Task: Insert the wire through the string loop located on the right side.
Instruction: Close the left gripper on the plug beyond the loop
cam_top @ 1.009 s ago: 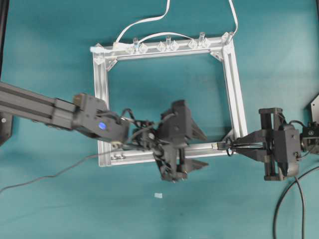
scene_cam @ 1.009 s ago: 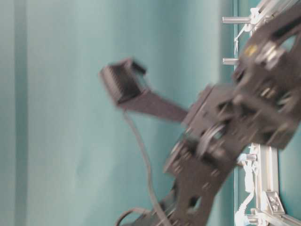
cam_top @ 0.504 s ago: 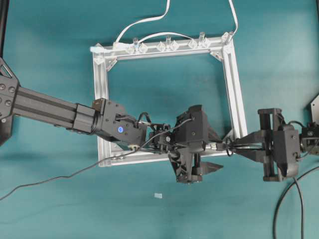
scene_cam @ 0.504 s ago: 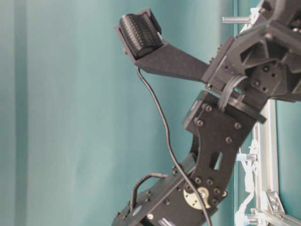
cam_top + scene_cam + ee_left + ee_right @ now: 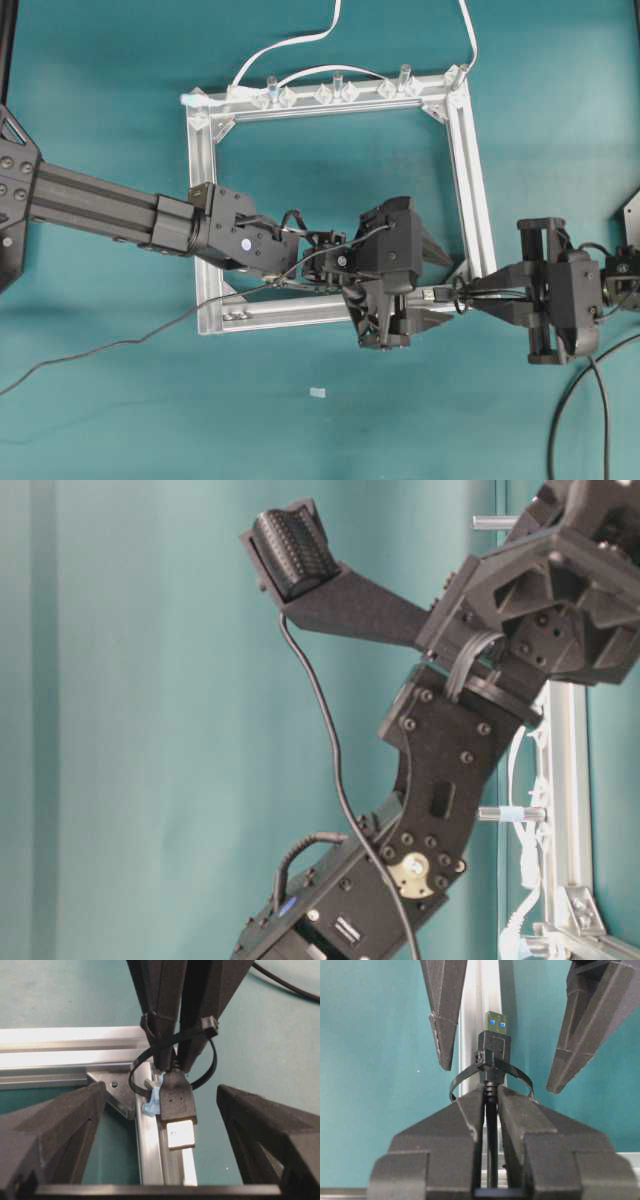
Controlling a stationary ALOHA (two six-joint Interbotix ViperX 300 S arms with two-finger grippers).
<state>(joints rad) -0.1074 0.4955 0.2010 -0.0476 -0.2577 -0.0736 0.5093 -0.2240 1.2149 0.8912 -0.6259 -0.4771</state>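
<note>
I will grab the plug with my left gripper by the black body near its metal tip (image 5: pixel 428 293) (image 5: pixel 178 1102), because the string loop and my right gripper crowd the plug's cable end.
The wire's black plug (image 5: pixel 176 1100) with its metal tip (image 5: pixel 180 1135) pokes through the cable-tie loop (image 5: pixel 134 1077). The loop is tied at a bluish fitting (image 5: pixel 152 1102) on the frame's lower right corner (image 5: pixel 470 270). My right gripper (image 5: pixel 491 1091) is shut on the wire just behind the plug (image 5: pixel 495 1047), with the loop (image 5: pixel 462 1076) right in front of its fingertips. My left gripper (image 5: pixel 161 1095) is open, one finger on each side of the plug and touching nothing. Overhead, both grippers meet at the plug (image 5: pixel 437 294), the left gripper (image 5: pixel 445 290) from the left and the right gripper (image 5: pixel 470 293) from the right.
The square aluminium frame (image 5: pixel 205 180) lies flat on the teal table. Clear clips (image 5: pixel 335 92) and a white cable (image 5: pixel 300 45) sit along its far bar. A thin black cable (image 5: pixel 100 350) trails off to the lower left, passing over the left arm (image 5: pixel 240 245).
The left arm has reached further right, bringing its open fingers from the frame's lower bar to either side of the plug. The right gripper and the plug have stayed put.
</note>
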